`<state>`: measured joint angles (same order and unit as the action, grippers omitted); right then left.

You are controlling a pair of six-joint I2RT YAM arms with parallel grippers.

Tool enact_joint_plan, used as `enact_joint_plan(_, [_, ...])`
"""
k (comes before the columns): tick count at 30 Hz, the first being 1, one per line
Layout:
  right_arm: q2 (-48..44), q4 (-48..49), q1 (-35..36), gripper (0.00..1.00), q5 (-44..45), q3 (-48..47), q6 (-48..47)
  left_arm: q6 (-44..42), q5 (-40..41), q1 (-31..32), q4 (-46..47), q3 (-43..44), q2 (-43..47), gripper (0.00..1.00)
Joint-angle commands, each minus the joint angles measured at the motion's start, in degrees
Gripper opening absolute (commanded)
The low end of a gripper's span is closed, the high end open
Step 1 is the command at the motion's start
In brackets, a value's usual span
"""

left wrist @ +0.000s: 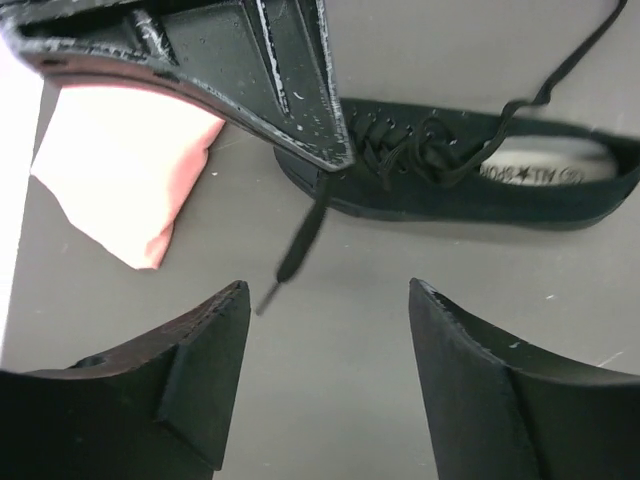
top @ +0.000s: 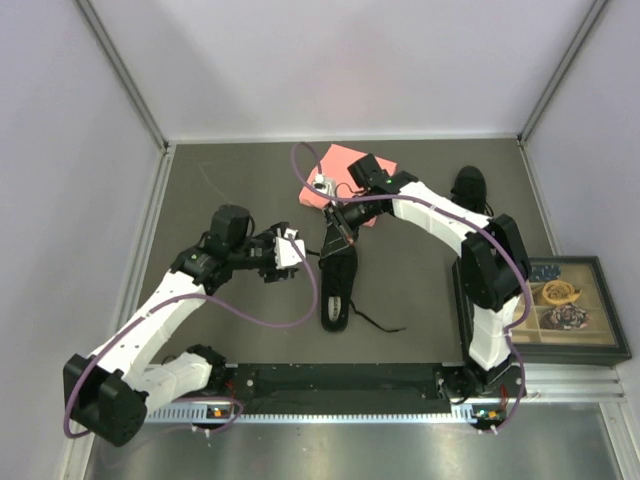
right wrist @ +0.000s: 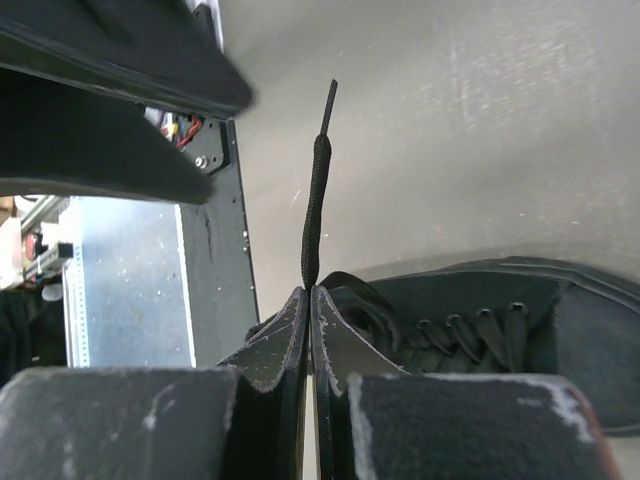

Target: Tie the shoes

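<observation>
My left gripper will next take hold of the lace by its end that sticks out past my right gripper, so that my right gripper is free to pull the loose lace for tying.
A black low-top shoe (top: pixel 338 280) with a pale insole lies in the middle of the table, toe toward the back. It also shows in the left wrist view (left wrist: pixel 470 170) and the right wrist view (right wrist: pixel 500 320). My right gripper (top: pixel 342 224) is shut on one of its laces (right wrist: pixel 316 215) above the toe end; the lace end sticks out past the fingertips. My left gripper (top: pixel 296 252) is open and empty just left of the shoe, the lace tip (left wrist: pixel 290 255) hanging ahead of it. The second black shoe (top: pixel 469 188) lies at the back right.
A pink folded cloth (top: pixel 345 180) lies behind the middle shoe, under the right arm. A framed tray (top: pixel 590 345) with small items sits at the right edge. A loose lace (top: pixel 378 324) trails right from the shoe's heel.
</observation>
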<state>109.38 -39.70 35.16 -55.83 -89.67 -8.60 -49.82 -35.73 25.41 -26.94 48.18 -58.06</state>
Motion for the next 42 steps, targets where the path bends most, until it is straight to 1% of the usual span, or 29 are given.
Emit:
enact_joint_plan(1, [-1.01,-1.43,1.23,0.0,-2.17,-0.86,-2.39,-10.54,-2.24,-0.18,3.03,1.04,-2.23,0.68])
enact_joint_plan(2, [-1.01,-1.34,1.23,0.0,-2.17,-0.86,-2.21,-11.08,-3.81,-0.18,3.9,0.69,-2.49,0.68])
enact_joint_plan(4, [-1.01,-1.52,1.58,0.0,-2.52,-1.03,-2.21,-13.0,-4.26,0.08,5.93,-0.11,-3.37,0.66])
enact_joint_plan(10, [-0.93,-2.31,2.2,0.0,-2.88,-1.56,-2.21,-16.44,-4.26,0.34,5.93,0.68,-7.76,0.62])
enact_joint_plan(11, [-0.93,-2.4,2.37,0.0,-2.96,-1.65,-2.21,-16.71,-4.18,0.43,5.85,0.86,-8.2,0.59])
enact_joint_plan(13, [-0.84,-2.66,2.37,0.0,-3.14,-2.17,-2.21,-17.58,-4.27,1.04,5.58,1.12,-9.43,0.57])
enact_joint_plan(15, [-0.75,-3.19,2.46,0.0,-3.23,-2.7,-2.3,-18.46,-3.92,1.31,5.49,0.86,-10.14,0.48])
enact_joint_plan(17, [-0.92,-3.54,2.55,0.0,-3.23,-2.97,-2.38,-17.33,-2.95,2.01,7.15,0.25,-10.4,0.4])
enact_joint_plan(18, [-1.01,-3.8,2.64,0.0,-3.14,-3.06,-2.65,-16.72,-2.51,2.27,8.12,0.24,-10.84,0.31])
enact_joint_plan(19, [-1.1,-3.98,2.64,0.0,-3.14,-3.06,-2.74,-15.58,-1.81,2.54,8.13,0.33,-11.1,0.24])
enact_joint_plan(20, [-1.71,-4.41,2.64,0.03,-2.97,-2.88,-2.91,-14.78,-1.63,2.54,7.96,0.77,-11.19,0.15])
enact_joint_plan(21, [-2.24,-4.59,2.55,0.06,-2.18,-2.27,-3.26,-13.82,-1.45,2.63,7.61,0.95,-11.63,0.0])
enact_joint_plan(22, [-2.77,-4.94,2.64,0.11,-1.48,-1.92,-3.53,-11.03,-0.67,2.63,7.6,1.03,-11.63,0.0])
enact_joint_plan(23, [-4.25,-5.38,2.55,0.25,0.1,-1.57,-4.05,-9.08,0.38,2.63,7.43,1.38,-11.63,0.0])
enact_joint_plan(24, [-5.14,-6.25,2.46,0.3,1.15,-0.34,-4.75,-5.76,1.26,2.63,7.25,1.39,-11.11,0.0])
enact_joint_plan(25, [-6.28,-6.44,2.03,0.34,1.95,0.63,-5.02,-5.03,1.62,2.37,7.08,1.13,-10.76,0.0])
enact_joint_plan(26, [-7.42,-6.44,1.59,0.42,3.17,1.68,-5.11,-4.59,2.06,2.36,7.08,0.17,-10.41,0.0])
enact_joint_plan(28, [-10.85,-6.44,0.01,0.54,4.59,5.11,-5.11,-1.96,2.24,2.28,8.56,-0.98,-9.0,0.0])
enact_joint_plan(29, [-11.9,-6.53,-0.52,0.64,6.42,6.42,-5.11,-0.99,2.5,2.28,9.09,-2.03,-8.13,0.0])
enact_joint_plan(31, [-15.51,-7.31,-1.49,0.68,10.02,10.55,-6.6,2.87,2.94,2.28,10.67,-2.83,-7.68,0.0])
enact_joint_plan(32, [-16.99,-7.67,-1.49,0.68,15.0,12.22,-8.17,4.54,3.73,2.28,10.85,-3.01,-7.68,0.0])
enact_joint_plan(33, [-18.4,-7.41,-1.49,0.68,17.58,16.59,-9.93,7.95,3.82,2.02,10.85,-3.01,-7.77,0.0])
enact_joint_plan(34, [-21.81,-6.01,-1.49,0.68,20.12,19.07,-10.55,9.38,3.82,1.67,10.77,-3.01,-7.94,0.0])
enact_joint_plan(35, [-23.32,-5.48,-1.49,0.68,23.2,21.53,-11.34,10.96,3.82,1.49,10.85,-3.27,-8.03,0.0])
enact_joint_plan(36, [-24.82,-4.6,-1.49,0.68,24.71,26.16,-11.96,14.54,4.17,1.31,11.12,-3.45,-8.03,0.0])
enact_joint_plan(37, [-28.05,-2.94,-1.49,0.67,26.11,28.39,-12.14,16.14,4.09,0.96,11.21,-3.71,-8.03,0.0])
enact_joint_plan(39, [-31.06,-1.7,-1.32,0.65,28.31,34.08,-13.89,20.53,3.56,0.43,11.38,-4.32,-8.03,0.0])
enact_joint_plan(41, [-34.49,-0.29,-0.8,0.61,30.51,37.27,-15.47,23.44,3.47,0.26,11.82,-5.2,-7.86,0.0])
enact_joint_plan(42, [-35.2,-0.46,-0.53,0.6,31.04,39.37,-17.31,26.41,3.3,-0.01,12.08,-5.38,-7.94,0.0])
